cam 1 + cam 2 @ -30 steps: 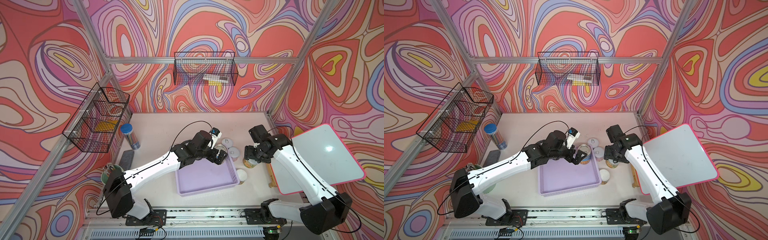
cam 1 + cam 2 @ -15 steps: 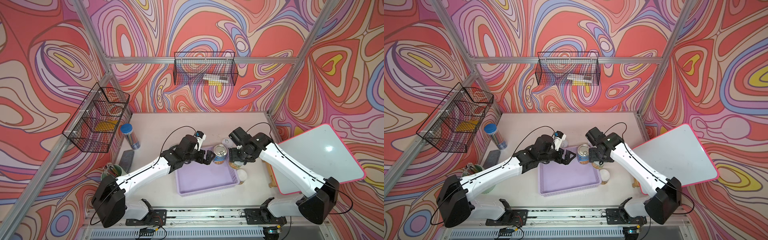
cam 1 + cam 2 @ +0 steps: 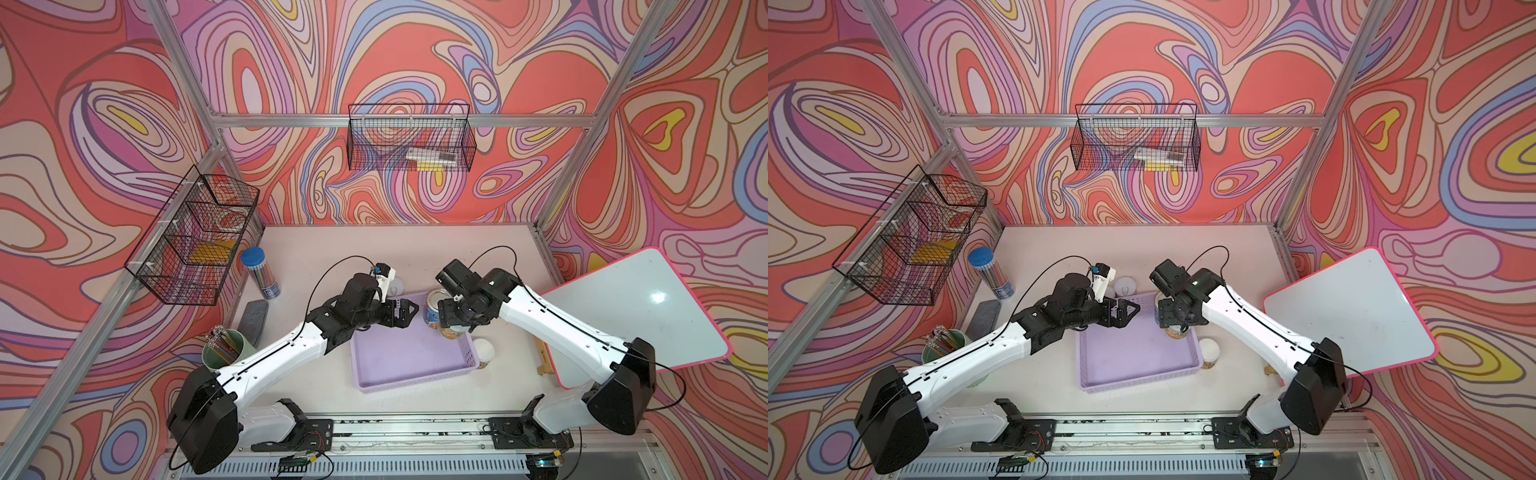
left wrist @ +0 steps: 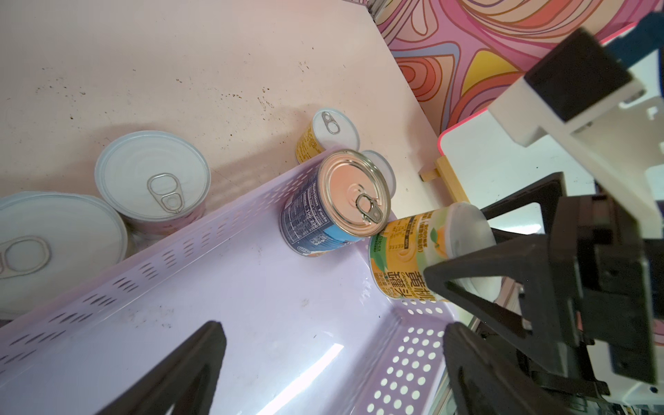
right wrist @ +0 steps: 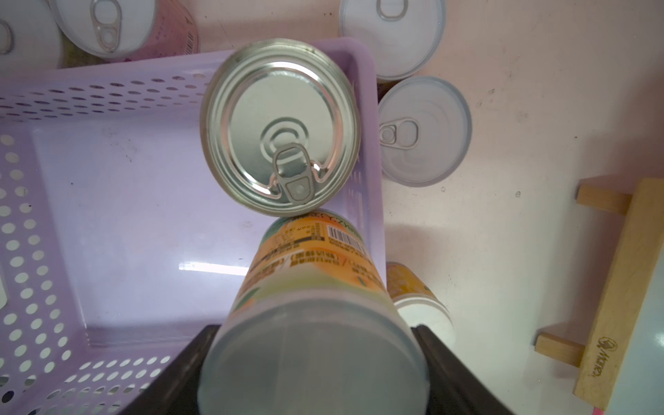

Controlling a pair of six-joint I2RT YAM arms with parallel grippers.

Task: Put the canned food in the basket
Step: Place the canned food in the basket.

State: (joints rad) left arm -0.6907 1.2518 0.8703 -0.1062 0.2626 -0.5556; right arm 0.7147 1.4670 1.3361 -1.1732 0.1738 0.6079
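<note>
I should keep holding the yellow-labelled can with my right gripper and lower it about 9 cm until it rests on the bottom of the basket, before letting go: the lower edge of the can is still well above the basket's bottom.
The lilac basket (image 3: 405, 361) (image 3: 1133, 361) lies on the table's near middle. A blue-labelled can (image 3: 433, 308) (image 3: 1159, 308) (image 4: 336, 204) (image 5: 280, 125) stands upright in its far right corner. My right gripper (image 3: 452, 328) (image 3: 1177, 328) (image 5: 312, 332) is shut on a yellow-labelled can (image 4: 409, 251) (image 5: 309, 284), held tilted close beside the blue one, over the basket's right wall. My left gripper (image 3: 405, 313) (image 3: 1126, 311) (image 4: 334, 334) hangs open and empty over the basket's far left part. Several white-lidded cans (image 4: 152, 176) (image 5: 424, 129) (image 3: 484, 353) stand outside the basket.
A pink-edged whiteboard (image 3: 636, 311) on a wooden stand (image 5: 618, 287) leans at the right. At the left stand a blue-capped tube (image 3: 259, 272), a green pencil cup (image 3: 224, 349) and a dark eraser (image 3: 254, 318). Black wire baskets (image 3: 195, 241) (image 3: 409, 137) hang on the walls.
My right arm has swung left with the yellow can, from beside the basket to over its right wall. My left gripper has drawn back left from the blue can.
</note>
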